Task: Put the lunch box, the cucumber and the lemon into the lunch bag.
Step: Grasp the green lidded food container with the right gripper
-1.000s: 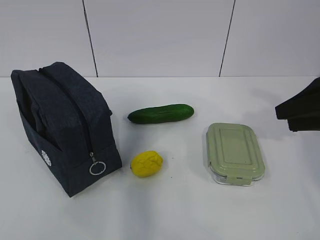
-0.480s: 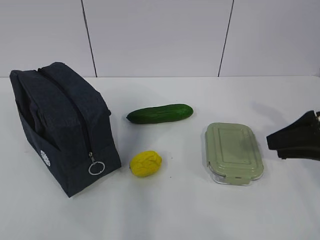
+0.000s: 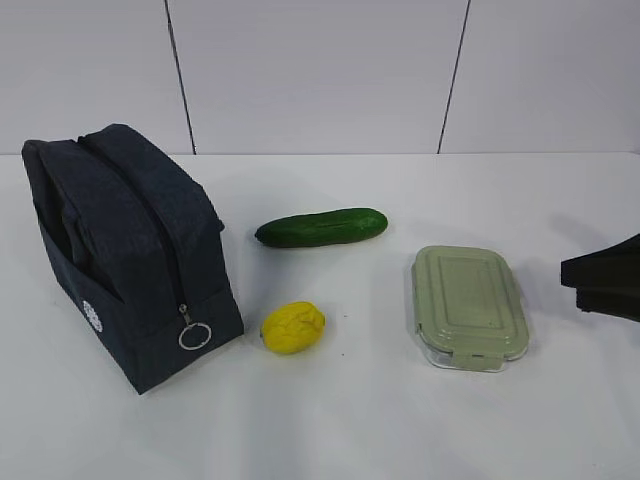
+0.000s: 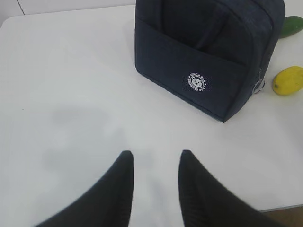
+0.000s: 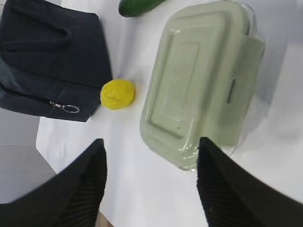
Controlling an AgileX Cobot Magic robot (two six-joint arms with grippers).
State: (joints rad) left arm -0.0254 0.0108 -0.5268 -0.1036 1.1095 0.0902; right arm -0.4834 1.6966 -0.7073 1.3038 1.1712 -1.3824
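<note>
My right gripper takes hold of the lunch box by its clipped long side next, so that the lunch box then goes into the lunch bag [image 3: 130, 260].
The navy lunch bag [image 3: 130, 260] stands at the left with its zipper open and the ring pull [image 3: 194, 336] hanging at the front. To its right, the cucumber [image 3: 320, 227] lies behind the lemon [image 3: 292, 327]. The lunch box [image 3: 468, 305], with its sage-green lid on, sits right of centre. My right gripper [image 5: 152, 142] hovers open just short of the lunch box [image 5: 203, 80], with nothing between its fingers; it shows at the right edge [image 3: 590, 285] of the exterior view. My left gripper [image 4: 156, 153] is open and empty over bare table, well short of the bag [image 4: 208, 52].
The white table [image 3: 340, 420] meets a panelled white wall at the back. Its near edge [image 4: 284, 208] shows in the left wrist view. In the right wrist view the lemon [image 5: 118, 93] lies between the bag [image 5: 47, 61] and the lunch box.
In the exterior view my right gripper has dropped lower at the right edge, level with the lunch box. The bag, cucumber, lemon and lunch box have not moved.
</note>
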